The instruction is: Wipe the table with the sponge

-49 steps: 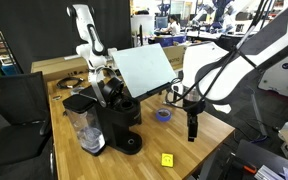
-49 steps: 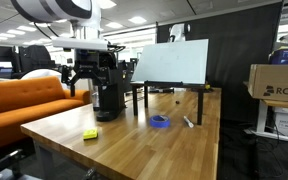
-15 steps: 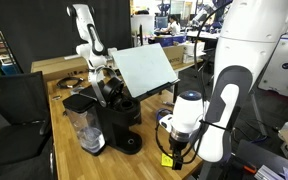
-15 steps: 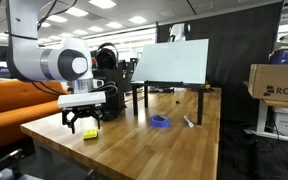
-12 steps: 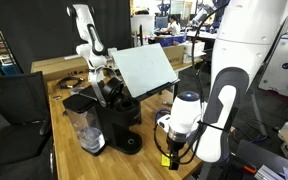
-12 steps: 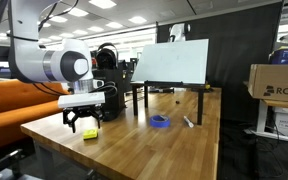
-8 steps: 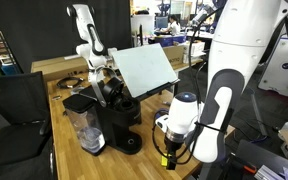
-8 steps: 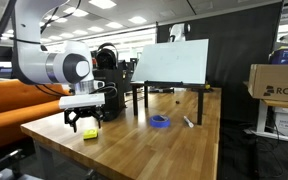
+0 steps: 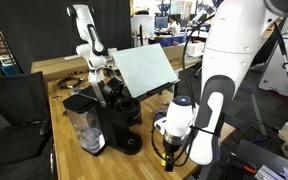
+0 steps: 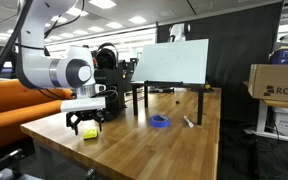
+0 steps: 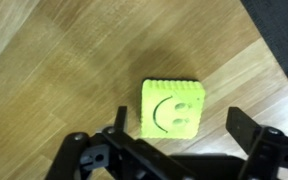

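Observation:
My fingers are down level with the sides of the sponge point(image 9: 168, 162) point(image 11: 171, 106), so closing now would catch it. My gripper closes on it next.
The sponge point(image 11: 171, 106) is a small bright yellow square with a smiley face. It lies flat on the light-brown wooden table point(image 11: 44, 60), near the front corner. It also shows in both exterior views point(image 10: 90, 134) point(image 9: 166, 160). My gripper point(image 11: 177, 122) is open and hangs just above the sponge, with one black finger on each side. The fingers do not touch it. The gripper point(image 10: 84, 125) sits low over the table point(image 10: 154, 150) next to the sponge, and in an exterior view point(image 9: 168, 155) it partly hides it.
A black coffee machine point(image 10: 108, 90) point(image 9: 114, 115) stands just behind the sponge, with a clear jug point(image 9: 84, 128) beside it. A blue-purple tape roll point(image 10: 160, 122) and a marker point(image 10: 188, 122) lie mid-table. A white board on a stand point(image 10: 174, 62) is farther back. The table edge point(image 9: 184, 172) is close.
The arm came mostly straight down to the sponge at the front corner. Over the last second the gripper has sunk slightly lower over the sponge and stayed open.

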Robot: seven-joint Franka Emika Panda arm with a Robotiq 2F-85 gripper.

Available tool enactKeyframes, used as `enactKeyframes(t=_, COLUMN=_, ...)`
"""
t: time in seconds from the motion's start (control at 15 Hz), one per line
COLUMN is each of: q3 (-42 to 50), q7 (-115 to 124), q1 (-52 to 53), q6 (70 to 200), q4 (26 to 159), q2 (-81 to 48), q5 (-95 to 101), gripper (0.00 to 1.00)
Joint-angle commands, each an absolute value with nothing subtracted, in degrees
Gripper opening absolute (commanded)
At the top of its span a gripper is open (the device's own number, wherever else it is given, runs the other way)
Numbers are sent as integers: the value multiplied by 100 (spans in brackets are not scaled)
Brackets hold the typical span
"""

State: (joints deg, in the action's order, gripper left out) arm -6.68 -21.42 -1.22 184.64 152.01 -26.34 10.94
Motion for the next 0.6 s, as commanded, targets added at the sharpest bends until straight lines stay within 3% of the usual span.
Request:
enactKeyframes(t=0.0, q3=-512, q7=-1949, q1=23, q6=18611, q4=15129, q2=-2772, q5=1248, gripper=100)
enactKeyframes(t=0.07, q3=-495, q7=-1928, q1=46, q6=18612, q4=15124, q2=-2784, q5=1237, gripper=75)
enactKeyframes(t=0.13, q3=-467, q7=-1909, q1=84, q6=18601, q4=15114, q2=-2796, q5=1229, gripper=73)
enactKeyframes(t=0.53, q3=-283, q7=-1797, q1=330, q6=18541, q4=15108, q2=-2771, q5=1206, gripper=31)
